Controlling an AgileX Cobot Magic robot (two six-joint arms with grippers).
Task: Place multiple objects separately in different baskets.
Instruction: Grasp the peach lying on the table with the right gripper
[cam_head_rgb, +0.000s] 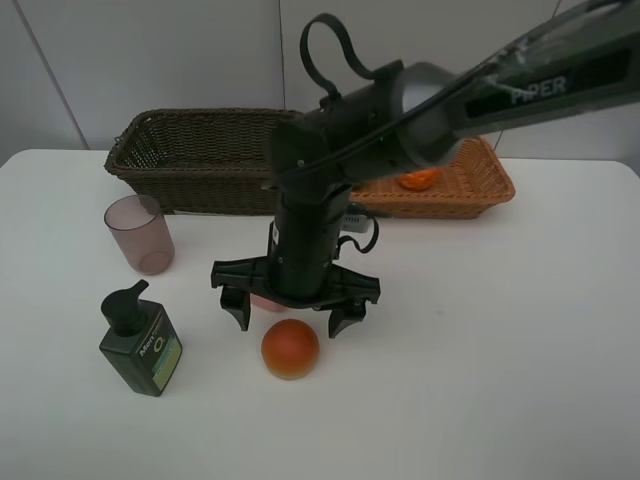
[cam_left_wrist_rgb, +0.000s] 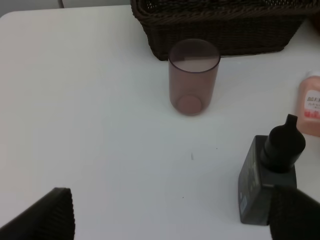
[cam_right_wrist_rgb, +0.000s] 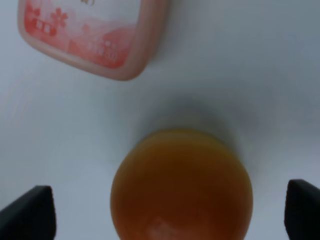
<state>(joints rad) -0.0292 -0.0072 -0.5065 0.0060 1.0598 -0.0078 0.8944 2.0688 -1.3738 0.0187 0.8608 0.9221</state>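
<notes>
I need to lower my right gripper before I close it on the fruit: both fingers end beside the fruit's top (cam_head_rgb: 290, 326), above the fruit's wide middle.
My right gripper (cam_head_rgb: 292, 319) reaches across the middle and hangs open just above the red-yellow peach-like fruit (cam_head_rgb: 290, 348), one finger on each side. In the right wrist view the fruit (cam_right_wrist_rgb: 181, 185) lies between the open fingertips (cam_right_wrist_rgb: 27, 214), with the pink bottle (cam_right_wrist_rgb: 95, 35) lying beyond it. The arm hides most of the pink bottle in the high view. An orange (cam_head_rgb: 420, 180) lies in the light orange-brown basket (cam_head_rgb: 480, 205). The mauve cup (cam_head_rgb: 140, 233) and the dark green pump bottle (cam_head_rgb: 140, 342) stand at the left. My left gripper (cam_left_wrist_rgb: 170, 220) is open and empty. The lime is out of view.
The deep dark brown basket (cam_head_rgb: 190, 185) stands at the back left of the white table (cam_head_rgb: 480, 350), beside the light one. The left wrist view shows the cup (cam_left_wrist_rgb: 194, 75), the pump bottle (cam_left_wrist_rgb: 270, 175), the pink bottle (cam_left_wrist_rgb: 311, 102) and the dark basket (cam_left_wrist_rgb: 220, 25).
</notes>
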